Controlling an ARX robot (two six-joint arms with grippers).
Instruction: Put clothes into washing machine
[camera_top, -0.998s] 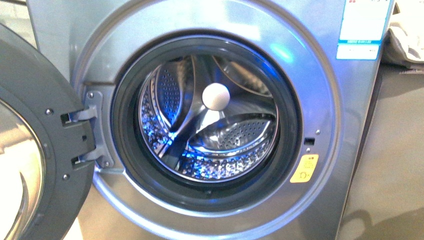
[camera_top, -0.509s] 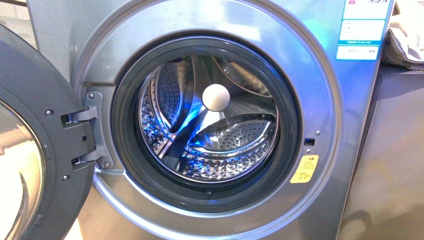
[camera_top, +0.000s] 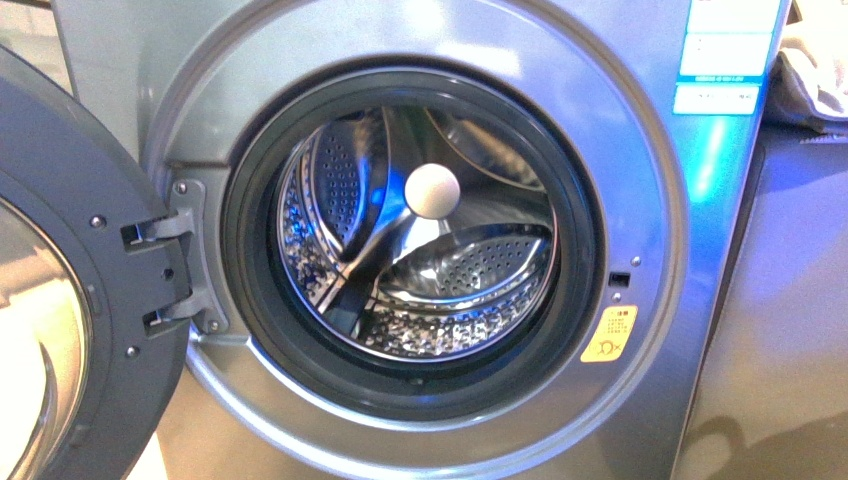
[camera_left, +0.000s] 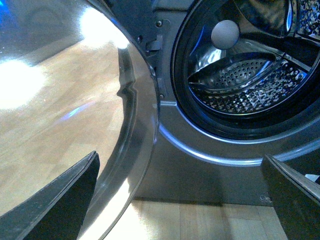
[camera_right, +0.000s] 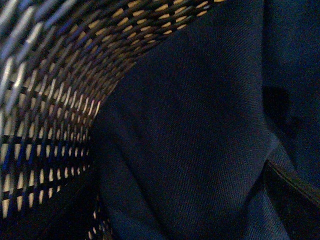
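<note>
Next, my right gripper takes hold of the dark navy clothes (camera_right: 200, 125) by their bunched fold (camera_right: 210, 150) to load the washing machine.
The washing machine (camera_top: 660, 180) is silver-grey and fills the front view, its door (camera_top: 60, 300) swung open at the left. Its perforated steel drum (camera_top: 450, 280) holds no clothes; a white knob (camera_top: 432, 191) shows at the drum's back. The machine also shows in the left wrist view (camera_left: 200, 170). My left gripper (camera_left: 182, 200) is open and empty, low by the machine's base, between the door and the porthole. The dark navy clothes (camera_right: 200, 125) fill the right wrist view, lying inside a woven wicker basket (camera_right: 45, 100). My right gripper (camera_right: 182, 200) is open, its fingers down against the fabric.
A pale beige fabric bundle (camera_top: 815, 70) lies on a dark surface to the right of the machine. A yellow warning sticker (camera_top: 609, 335) and a blue-white label (camera_top: 725, 55) are on the machine's front. Wooden floor (camera_left: 200, 222) lies below the machine.
The front view has shifted very slightly. Blue light reflections have moved from inside the drum onto the machine's right side. Neither arm shows in that view.
</note>
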